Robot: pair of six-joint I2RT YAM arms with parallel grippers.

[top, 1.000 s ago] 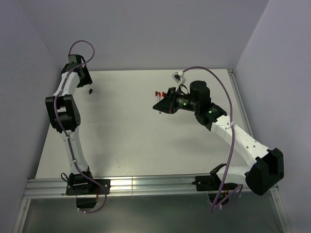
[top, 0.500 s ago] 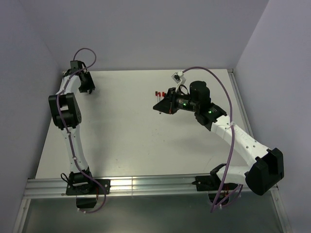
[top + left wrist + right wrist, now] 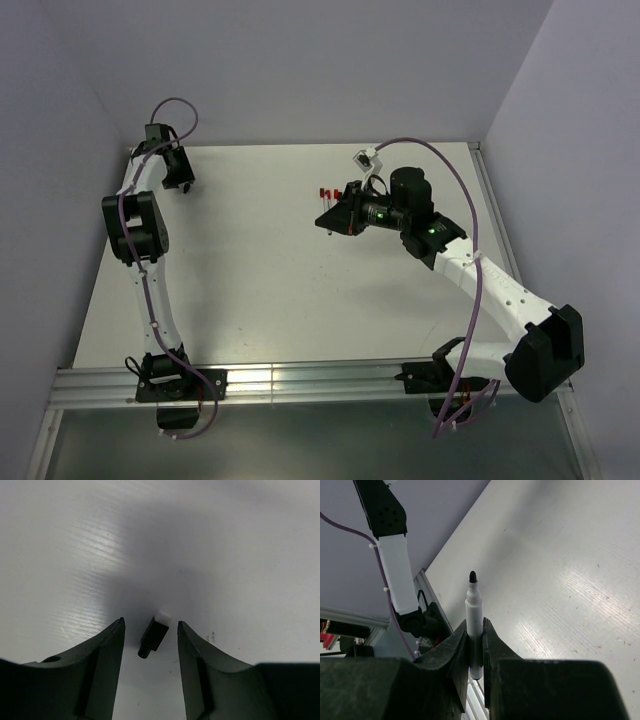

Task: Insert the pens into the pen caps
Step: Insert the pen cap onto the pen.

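The middle of the short black pen cap (image 3: 154,635) lies between my fingers, so my left gripper closes next. Closing now would catch the cap.
In the left wrist view a short black pen cap (image 3: 154,635) with a white end lies flat on the table between my left gripper's (image 3: 150,623) open jaws, touching neither. In the top view that gripper (image 3: 179,181) is low at the far left of the table and covers the cap. My right gripper (image 3: 475,622) is shut on a white-barrelled pen (image 3: 473,607) with its black tip bare and pointing away from the fingers. In the top view it (image 3: 335,216) hovers mid-table. A few small red caps (image 3: 325,192) lie just behind it, too small to make out.
The white table (image 3: 260,280) ends at a metal rail (image 3: 300,380) along the near edge. Grey walls close the back and both sides. The left arm's elbow (image 3: 132,225) stands near the left wall. A purple cable (image 3: 470,200) loops over the right arm.
My left gripper has swung right and down over the black cap, which now lies between its jaws. The right arm and its pen have not moved.
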